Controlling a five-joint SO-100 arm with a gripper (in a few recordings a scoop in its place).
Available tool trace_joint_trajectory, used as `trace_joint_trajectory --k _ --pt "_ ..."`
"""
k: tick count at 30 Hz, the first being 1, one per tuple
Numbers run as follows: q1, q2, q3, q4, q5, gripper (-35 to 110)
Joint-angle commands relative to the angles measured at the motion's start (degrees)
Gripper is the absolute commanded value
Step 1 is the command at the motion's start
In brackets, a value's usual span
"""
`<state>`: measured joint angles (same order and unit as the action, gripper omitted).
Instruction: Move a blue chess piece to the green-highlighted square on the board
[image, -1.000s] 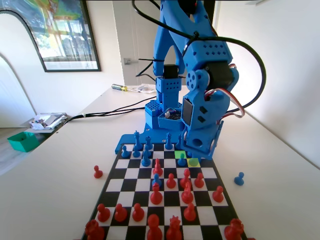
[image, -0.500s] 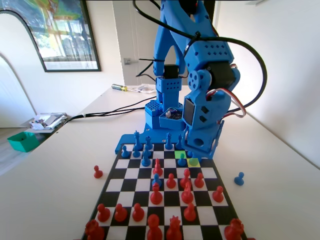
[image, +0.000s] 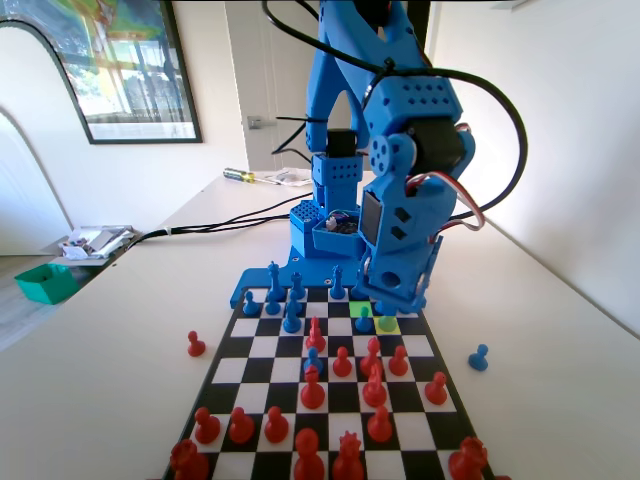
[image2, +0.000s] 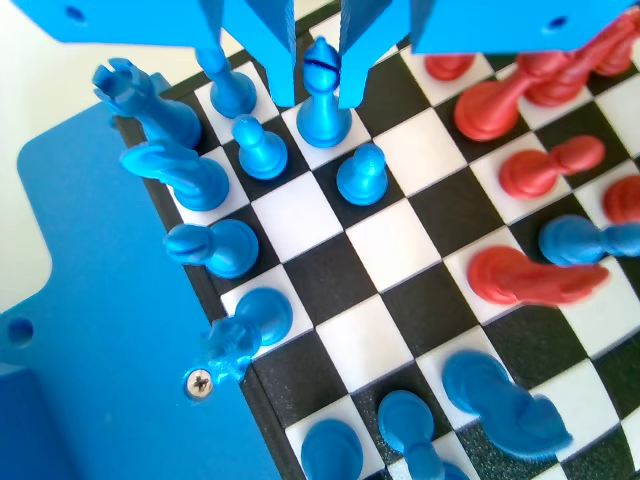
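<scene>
The gripper picks up the blue bishop by its slit head next, to move a blue piece onto the green-highlighted square (image: 356, 309).
In the fixed view my gripper (image: 392, 298) hangs low over the far right corner of the board (image: 250, 345). The green-highlighted square (image: 356, 309) lies just left of it, with a yellow square (image: 388, 324) one step nearer and to the right. A blue chess piece, a small pawn (image: 364, 320), stands at the green square's near edge; I cannot tell which square its base is on. In the wrist view the gripper (image2: 318, 100) is nearly shut, closing on a blue piece's head. Its jaws hang either side of this taller blue piece with a slit head (image2: 322, 95). A blue pawn (image2: 362, 175) stands just below it.
Blue back-row pieces (image2: 165, 165) crowd the board edge at the left of the wrist view. Red pieces (image: 313, 388) cover the middle and near rows. A blue pawn (image: 479, 357) and a red pawn (image: 196, 344) stand off the board on the table.
The gripper has risen slightly and shifted a little left in the fixed view. The pieces on the board have not moved.
</scene>
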<state>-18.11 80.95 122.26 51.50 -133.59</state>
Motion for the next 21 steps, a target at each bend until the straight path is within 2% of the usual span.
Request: trace_joint_trajectory --k 1,9,21 --pt "-0.8 4.2 -0.6 2.0 -1.2 1" --pt "-1.2 4.6 -1.4 3.0 0.1 1" --pt "-0.1 12.7 -6.6 16.3 0.1 1"
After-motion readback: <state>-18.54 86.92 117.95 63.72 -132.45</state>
